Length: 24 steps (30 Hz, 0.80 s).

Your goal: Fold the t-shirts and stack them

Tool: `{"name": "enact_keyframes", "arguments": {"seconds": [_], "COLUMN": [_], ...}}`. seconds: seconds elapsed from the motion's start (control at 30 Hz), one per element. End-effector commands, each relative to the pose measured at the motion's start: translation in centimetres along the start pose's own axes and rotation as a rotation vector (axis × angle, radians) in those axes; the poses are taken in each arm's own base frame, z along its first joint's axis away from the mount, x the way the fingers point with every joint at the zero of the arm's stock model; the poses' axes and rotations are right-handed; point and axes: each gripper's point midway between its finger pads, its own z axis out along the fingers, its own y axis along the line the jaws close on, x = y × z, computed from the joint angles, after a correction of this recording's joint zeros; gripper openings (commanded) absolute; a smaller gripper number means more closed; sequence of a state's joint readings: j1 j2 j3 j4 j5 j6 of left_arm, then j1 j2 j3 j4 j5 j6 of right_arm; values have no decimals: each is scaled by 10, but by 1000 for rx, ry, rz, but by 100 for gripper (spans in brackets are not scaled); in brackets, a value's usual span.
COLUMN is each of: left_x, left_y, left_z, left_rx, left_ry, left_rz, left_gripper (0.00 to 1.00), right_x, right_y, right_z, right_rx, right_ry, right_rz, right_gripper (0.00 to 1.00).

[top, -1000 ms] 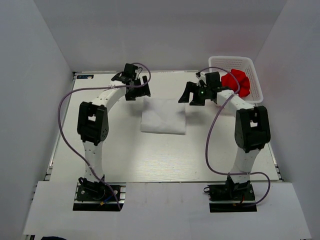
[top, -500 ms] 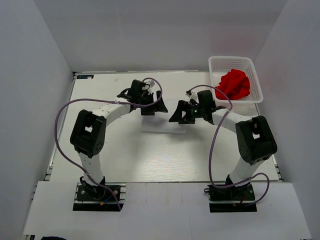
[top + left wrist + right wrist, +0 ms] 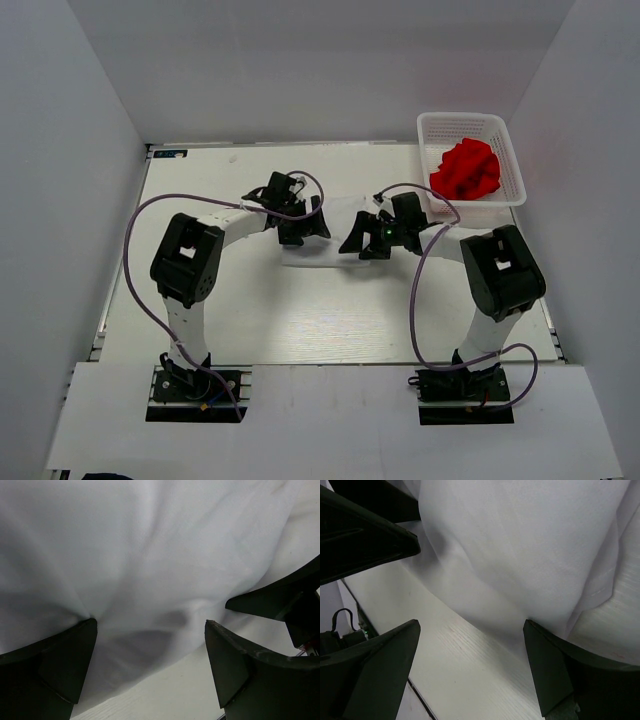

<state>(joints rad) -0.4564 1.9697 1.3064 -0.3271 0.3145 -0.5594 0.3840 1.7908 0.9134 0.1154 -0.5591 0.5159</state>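
My left gripper needs to grab the edge on its side of the white t-shirt next. Then it can pull the t-shirt flat, still folded, for stacking.
The white t-shirt [image 3: 335, 212] lies folded at the middle of the table, mostly covered by both grippers. My left gripper [image 3: 302, 229] is open and low over its left part. In the left wrist view the white t-shirt [image 3: 150, 555] fills the top, and the left gripper [image 3: 150, 652] straddles its near edge, one finger [image 3: 55, 665] touching the cloth. My right gripper [image 3: 365, 238] is open over the shirt's right part. In the right wrist view the right gripper [image 3: 470, 655] spans the white t-shirt's [image 3: 520, 540] edge. The red t-shirt [image 3: 466, 168] lies crumpled in the basket.
The white mesh basket [image 3: 470, 119] stands at the back right corner of the table. The pale wooden table [image 3: 300, 320] shows in front of the shirt, and under the fingers in the left wrist view [image 3: 165, 695] and the right wrist view [image 3: 465, 680]. White walls enclose three sides.
Both grippers have moved from behind the white t-shirt toward the near side and down onto it, closing in toward each other. The red t-shirt has not moved.
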Motion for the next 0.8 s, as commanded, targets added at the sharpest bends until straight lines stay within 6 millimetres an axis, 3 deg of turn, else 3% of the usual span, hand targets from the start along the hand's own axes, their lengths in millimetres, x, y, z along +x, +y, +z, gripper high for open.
{"name": "enact_keyframes", "arguments": {"seconds": [0.0,0.03,0.2,0.3,0.5,0.77], "left_x": [11,-7,-52,-62,-58,-65], "left_y": [26,14,-14,-7,48,64], "left_z": [-9,-20,-63,-78,-85,-54], "left_rx": [-136,-119,-111,-181,-415,-502], "left_ry": [33,-13,-171,-232,-241,-210], "left_rz": [8,39,122,121,69,74], "left_gripper": [100,100,100,100,100,92], "right_x": [-8,-11,-40,-39,-32,-32], "right_y": [-15,-6,40,52,28,15], "right_z": [-7,-11,-38,-51,-68,-87], "right_rx": [109,85,1,-19,133,244], "right_ry": [-31,-37,-116,-144,-156,-200], "right_rz": [-36,-55,-161,-195,-204,-244], "right_gripper": [90,90,90,90,90,90]}}
